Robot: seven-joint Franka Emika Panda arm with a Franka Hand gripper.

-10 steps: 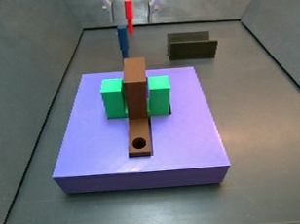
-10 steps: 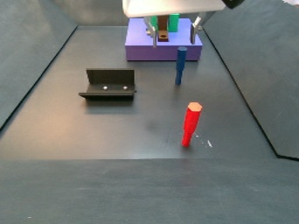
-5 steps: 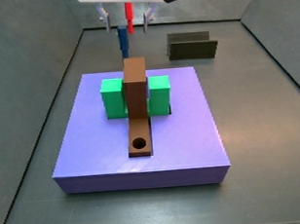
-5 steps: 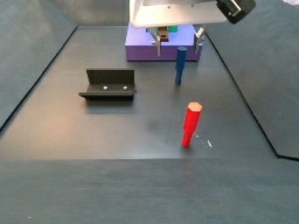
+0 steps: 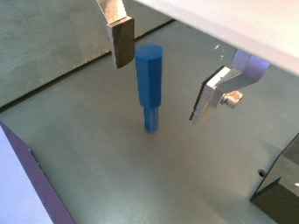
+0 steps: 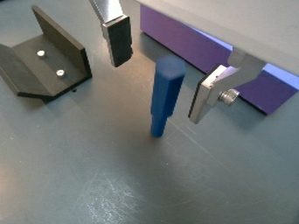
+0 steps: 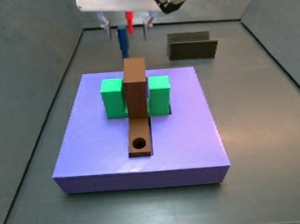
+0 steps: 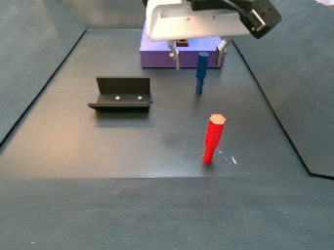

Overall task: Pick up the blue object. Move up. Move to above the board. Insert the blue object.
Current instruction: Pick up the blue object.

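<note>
My gripper grabs the blue object by its thick end (image 7: pixel 124 37) next, so the object's narrow tip stays free to enter the board (image 7: pixel 137 100).
The blue object (image 5: pixel 149 83) is a slim blue peg standing upright on the grey floor; it also shows in the other wrist view (image 6: pixel 165 94) and in a side view (image 8: pixel 202 74). My gripper (image 5: pixel 163 83) is open and lowered over it, with one finger (image 5: pixel 121 44) on each side and clear gaps to the peg. It appears too in the other wrist view (image 6: pixel 160 83) and in both side views (image 8: pixel 198 46) (image 7: pixel 120 26). The board (image 7: pixel 137 100) is a brown plank with a round hole near its near end. It passes through a green block (image 7: pixel 113 98).
The plank and green block sit on a wide purple slab (image 7: pixel 182 146), just behind the peg (image 6: pixel 211 52). A thin red peg (image 8: pixel 214 139) stands upright on the floor. The fixture (image 8: pixel 121 94) stands to the side, also in a wrist view (image 6: pixel 45 61). Grey walls bound the floor.
My gripper has come down from above, so its open fingers now flank the top of the blue peg. The peg has not moved.
</note>
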